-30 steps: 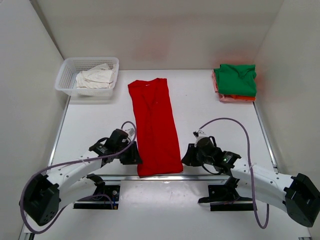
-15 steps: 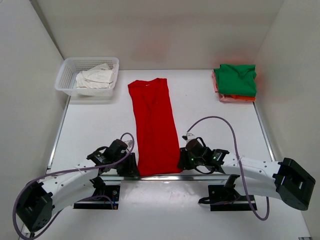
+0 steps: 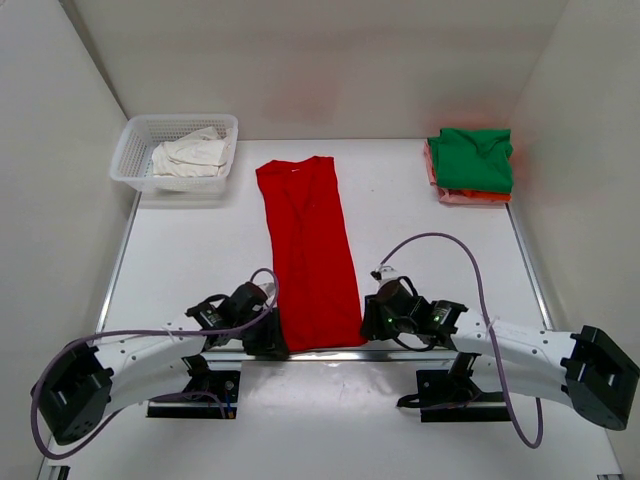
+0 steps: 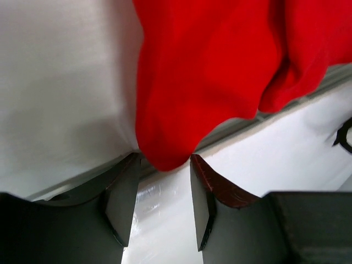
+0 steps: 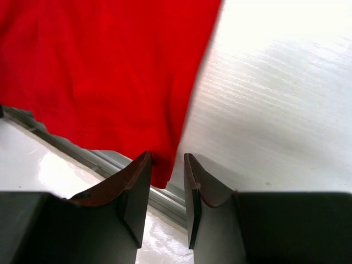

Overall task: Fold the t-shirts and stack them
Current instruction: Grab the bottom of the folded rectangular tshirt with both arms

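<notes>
My left gripper grabs the red t-shirt's near hem corner (image 3: 288, 347) (image 4: 165, 158) next, opposite my right gripper's corner, to fold the red t-shirt over evenly.
The red t-shirt (image 3: 310, 250) lies folded lengthwise in a long strip down the table's middle, its hem at the near edge. My left gripper (image 3: 272, 336) is at the hem's near left corner. In the left wrist view the gripper (image 4: 164, 160) is open, with that red corner (image 4: 198, 82) just between the fingertips. My right gripper (image 3: 368, 318) is at the near right corner. In the right wrist view it (image 5: 167, 158) is open, with the shirt's corner (image 5: 110, 71) reaching between the jaws. A folded green shirt (image 3: 472, 158) lies on a salmon-pink one (image 3: 470, 197) at the far right. An off-white shirt (image 3: 190, 157) lies crumpled in the basket.
The white mesh basket (image 3: 140, 125) stands at the far left corner. A metal rail (image 3: 330, 352) runs along the table's near edge under the hem. White walls close in the left, right and back.
Both grippers have closed in on the red shirt's near corners: the left moved right and nearer, the right moved left. The shirt's hem has shifted only slightly.
</notes>
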You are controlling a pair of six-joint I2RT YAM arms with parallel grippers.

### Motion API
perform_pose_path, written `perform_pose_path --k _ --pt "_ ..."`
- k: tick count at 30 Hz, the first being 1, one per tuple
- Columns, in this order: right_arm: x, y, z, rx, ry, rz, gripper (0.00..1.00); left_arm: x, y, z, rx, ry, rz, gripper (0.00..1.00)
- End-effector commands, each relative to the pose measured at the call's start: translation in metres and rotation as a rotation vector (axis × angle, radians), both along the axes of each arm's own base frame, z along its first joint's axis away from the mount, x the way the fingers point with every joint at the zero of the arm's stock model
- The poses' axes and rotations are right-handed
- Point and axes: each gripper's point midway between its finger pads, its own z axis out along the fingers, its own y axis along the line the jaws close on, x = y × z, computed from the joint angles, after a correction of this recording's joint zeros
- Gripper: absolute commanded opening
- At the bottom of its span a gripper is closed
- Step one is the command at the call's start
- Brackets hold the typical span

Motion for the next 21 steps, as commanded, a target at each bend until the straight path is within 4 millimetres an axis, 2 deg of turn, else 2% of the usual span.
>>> perform_pose_path --k 1,7,11,12,13,14,15,17,21 --pt "0.0 -0.004 -0.006 -0.002 0.003 -0.016 0.28 0.014 -0.006 0.003 -0.008 -0.046 0.045 0.52" --pt "-0.006 0.006 -0.011 0.006 0.031 0.003 0.29 0.032 -0.007 0.009 0.008 -0.097 0.119 0.52" --pt "-0.006 0.007 -0.013 0.014 0.038 0.01 0.25 0.04 -0.008 0.014 -0.02 -0.121 0.167 0.5" --pt "-0.01 0.007 -0.016 0.007 0.047 0.02 0.2 0.041 -0.009 0.014 -0.023 -0.124 0.172 0.48" --pt "-0.014 0.005 -0.02 0.0 0.055 0.027 0.12 0.043 -0.008 0.014 -0.024 -0.127 0.181 0.43" --pt "-0.011 0.006 -0.019 0.004 0.048 0.02 0.09 0.044 -0.011 0.018 -0.036 -0.132 0.184 0.3" --pt "-0.013 0.005 -0.02 0.004 0.051 0.024 0.0 0.045 -0.01 0.017 -0.032 -0.132 0.191 0.21" --pt "-0.013 0.006 -0.018 0.01 0.047 0.032 0.01 0.046 -0.013 0.019 -0.041 -0.135 0.19 0.0" --pt "-0.021 0.008 -0.011 0.031 0.062 0.062 0.0 0.04 -0.013 0.022 -0.034 -0.119 0.175 0.0"
